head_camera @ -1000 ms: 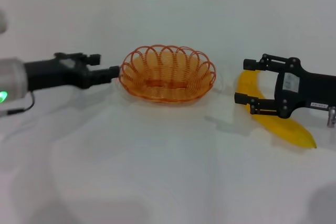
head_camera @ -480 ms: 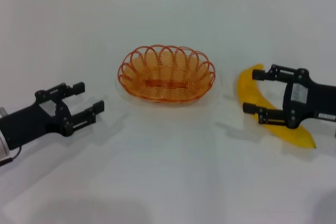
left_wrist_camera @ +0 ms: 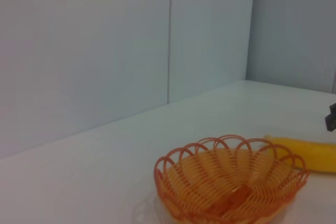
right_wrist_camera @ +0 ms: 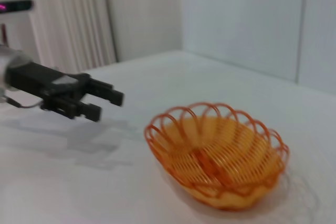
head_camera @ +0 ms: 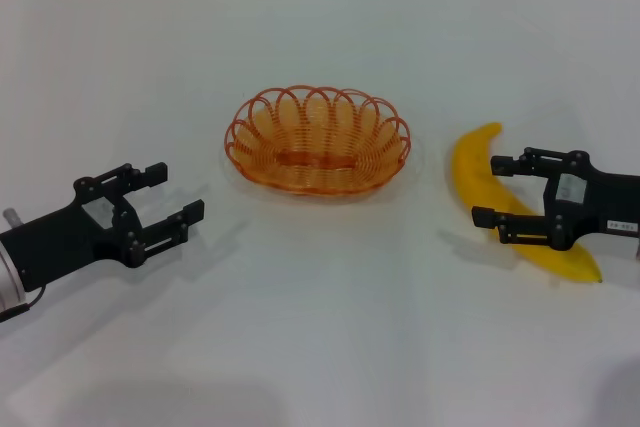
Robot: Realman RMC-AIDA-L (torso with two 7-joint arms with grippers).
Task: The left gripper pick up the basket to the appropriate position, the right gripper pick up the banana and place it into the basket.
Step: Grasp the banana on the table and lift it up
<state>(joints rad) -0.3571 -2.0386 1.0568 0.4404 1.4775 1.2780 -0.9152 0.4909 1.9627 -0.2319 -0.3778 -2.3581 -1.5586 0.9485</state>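
My right gripper isn't ready to close on the banana yet. Its fingers are above the yellow banana's top (head_camera: 475, 175) in the head view, short of the banana's sides, so they need to first go about 3 cm toward the banana's near end and about 1 cm lower.
The orange wire basket (head_camera: 318, 140) sits empty on the white table at the centre; it also shows in the left wrist view (left_wrist_camera: 229, 182) and the right wrist view (right_wrist_camera: 218, 153). The yellow banana (head_camera: 482, 176) lies on the table to the basket's right; its end shows in the left wrist view (left_wrist_camera: 310, 153). My left gripper (head_camera: 176, 194) is open and empty, off the basket's left front; it also shows in the right wrist view (right_wrist_camera: 107, 104). My right gripper (head_camera: 490, 190) is open, hovering over the banana's middle with its fingers above the banana's top.
The white table (head_camera: 330, 327) runs to a pale wall with vertical seams (left_wrist_camera: 169, 35) at the back. A curtain (right_wrist_camera: 63, 19) hangs beyond the left arm in the right wrist view.
My left gripper has drawn back from the basket's left rim to the left front, still open. My right gripper has shifted right and lower over the banana. The basket has stayed put.
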